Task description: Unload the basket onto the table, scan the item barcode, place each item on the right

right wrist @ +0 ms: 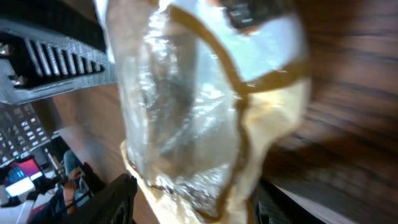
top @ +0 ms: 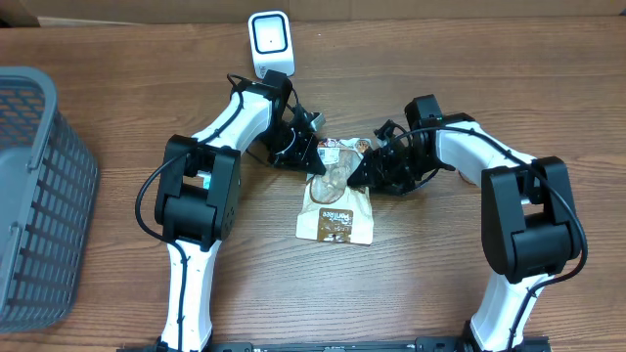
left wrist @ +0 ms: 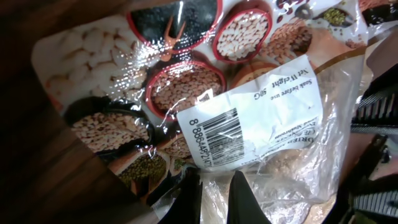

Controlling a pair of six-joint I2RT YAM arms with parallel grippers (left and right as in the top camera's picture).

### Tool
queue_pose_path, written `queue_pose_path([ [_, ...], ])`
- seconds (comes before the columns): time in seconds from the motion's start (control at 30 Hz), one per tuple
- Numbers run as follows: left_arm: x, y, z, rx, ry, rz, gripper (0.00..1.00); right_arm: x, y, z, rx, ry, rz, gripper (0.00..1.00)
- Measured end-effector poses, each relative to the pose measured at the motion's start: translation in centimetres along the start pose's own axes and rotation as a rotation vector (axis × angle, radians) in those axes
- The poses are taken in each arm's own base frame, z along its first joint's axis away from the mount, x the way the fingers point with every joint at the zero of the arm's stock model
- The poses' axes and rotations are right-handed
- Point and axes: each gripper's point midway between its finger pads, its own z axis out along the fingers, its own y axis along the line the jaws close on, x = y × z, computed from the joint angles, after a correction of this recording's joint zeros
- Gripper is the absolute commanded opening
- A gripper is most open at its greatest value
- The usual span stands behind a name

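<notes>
Next, my right gripper grabs the mushroom packet's clear plastic side (left wrist: 336, 154), off the white label, leaving the barcode (left wrist: 214, 134) exposed to scan.
The item is a mushroom packet (top: 337, 217) with a clear plastic top, its lower part flat on the table and its top raised between the two grippers. In the left wrist view the packet (left wrist: 186, 81) fills the frame, and its white label carries the barcode (left wrist: 214, 134). My left gripper (left wrist: 214, 179) is shut on the clear plastic edge just below the label; from overhead the left gripper (top: 305, 149) sits at the packet's upper left. My right gripper (top: 360, 168) is at the upper right. Its jaws (right wrist: 193, 193) stand part open with the packet (right wrist: 186, 106) between them. The white scanner (top: 268, 41) stands at the back.
A grey mesh basket (top: 34, 196) stands at the table's left edge. Both arms crowd the middle of the wooden table (top: 440, 284), the left one just in front of the scanner.
</notes>
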Motion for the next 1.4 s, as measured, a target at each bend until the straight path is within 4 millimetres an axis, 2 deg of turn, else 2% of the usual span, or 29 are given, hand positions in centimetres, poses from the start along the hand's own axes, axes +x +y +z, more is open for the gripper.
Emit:
queue_pose_path([
  [0.07,0.0,-0.2,0.1,0.016,0.001,-0.011,0.04,0.7,0.4,1.2,-0.023,0.011,-0.026,0.52],
  [0.3,0.0,-0.3,0.2,0.024,0.002,-0.023,0.04,-0.1,2.5,3.2,-0.083,-0.031,-0.072,0.40],
  [0.5,0.0,-0.3,0.2,0.024,0.001,-0.026,0.04,-2.5,3.6,2.9,-0.127,-0.113,-0.029,0.31],
  [0.6,-0.1,-0.3,0.2,0.024,0.000,-0.025,0.04,-2.7,3.6,2.9,-0.126,-0.122,-0.003,0.19],
  [0.8,-0.1,-0.1,0.1,0.025,-0.001,-0.029,0.04,-2.8,3.3,3.0,-0.112,-0.125,0.036,0.04],
  [1.03,0.4,1.1,-1.3,0.004,0.014,-0.084,0.04,-2.6,3.3,3.0,-0.115,-0.117,0.044,0.04],
  [1.13,0.4,2.5,-3.2,-0.042,0.007,-0.119,0.04,-2.3,3.3,3.0,-0.118,-0.107,0.041,0.04],
  [1.23,-0.2,2.6,-6.9,-0.082,-0.048,-0.128,0.04,-2.1,3.6,2.8,-0.140,-0.095,0.004,0.04],
  [1.3,-0.9,1.5,-10.6,-0.105,-0.127,-0.102,0.04,-1.9,3.8,2.6,-0.164,-0.088,-0.031,0.04],
  [1.4,-1.6,-1.3,-17.8,-0.159,-0.286,-0.033,0.05,-1.5,4.4,2.0,-0.228,-0.074,-0.117,0.04],
])
